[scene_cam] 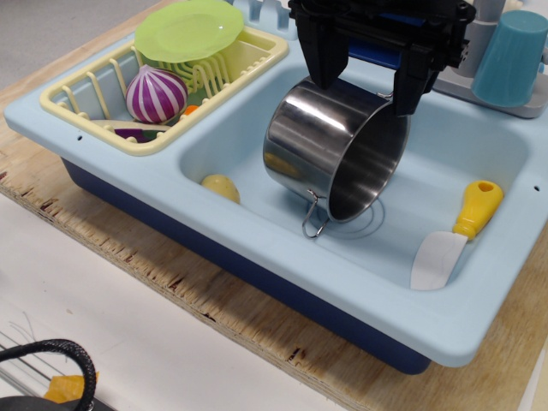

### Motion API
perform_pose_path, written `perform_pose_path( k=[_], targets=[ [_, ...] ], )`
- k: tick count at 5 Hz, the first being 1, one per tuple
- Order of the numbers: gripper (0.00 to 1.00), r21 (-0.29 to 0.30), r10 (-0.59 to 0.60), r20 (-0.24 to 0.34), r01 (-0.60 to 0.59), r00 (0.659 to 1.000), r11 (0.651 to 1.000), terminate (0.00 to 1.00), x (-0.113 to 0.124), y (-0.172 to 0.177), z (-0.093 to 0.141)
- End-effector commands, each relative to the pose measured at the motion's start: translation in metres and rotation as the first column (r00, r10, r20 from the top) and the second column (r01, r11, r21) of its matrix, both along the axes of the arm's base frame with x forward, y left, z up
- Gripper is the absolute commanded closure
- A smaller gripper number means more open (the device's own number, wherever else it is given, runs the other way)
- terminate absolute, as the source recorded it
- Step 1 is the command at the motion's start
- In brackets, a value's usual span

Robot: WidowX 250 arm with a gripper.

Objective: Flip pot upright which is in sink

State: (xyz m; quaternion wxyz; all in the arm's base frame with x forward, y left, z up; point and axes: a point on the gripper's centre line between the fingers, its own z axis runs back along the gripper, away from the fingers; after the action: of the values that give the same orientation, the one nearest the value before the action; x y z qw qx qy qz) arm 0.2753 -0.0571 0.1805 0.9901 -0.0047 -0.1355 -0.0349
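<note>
Next, my gripper grabs the pot by its upper rim to flip the pot upright in the sink.
The shiny steel pot lies on its side in the light blue sink. Its open mouth faces the lower right, and a thin wire handle hangs below it. My black gripper hangs directly over the pot with its jaws spread wide. The left fingertip is at the pot's base end and the right fingertip is at the rim. I cannot tell whether they press on the pot.
A yellow-handled toy knife and a yellow round item lie in the basin. A pale yellow dish rack at left holds a green plate and a purple-striped vegetable. A teal cup stands at the back right.
</note>
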Motion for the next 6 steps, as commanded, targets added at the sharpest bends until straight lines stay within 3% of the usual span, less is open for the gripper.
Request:
perform_pose_path(
  k=[1,2,3,4,6],
  targets=[
    [0.00,0.000,0.000,0.000,0.000,1.000,1.000,0.00,0.000,0.000,0.000],
    [0.00,0.132,0.045,-0.066,-0.036,0.997,0.991,0.00,0.006,-0.011,-0.005],
    [0.00,0.246,0.107,-0.091,-0.082,0.990,0.966,0.00,0.006,-0.014,-0.009],
    [0.00,0.302,0.114,-0.076,-0.087,0.991,0.949,0.00,0.006,-0.013,-0.014],
    [0.00,0.313,0.076,-0.021,-0.065,0.997,0.947,0.00,0.006,0.002,-0.018]
  ],
)
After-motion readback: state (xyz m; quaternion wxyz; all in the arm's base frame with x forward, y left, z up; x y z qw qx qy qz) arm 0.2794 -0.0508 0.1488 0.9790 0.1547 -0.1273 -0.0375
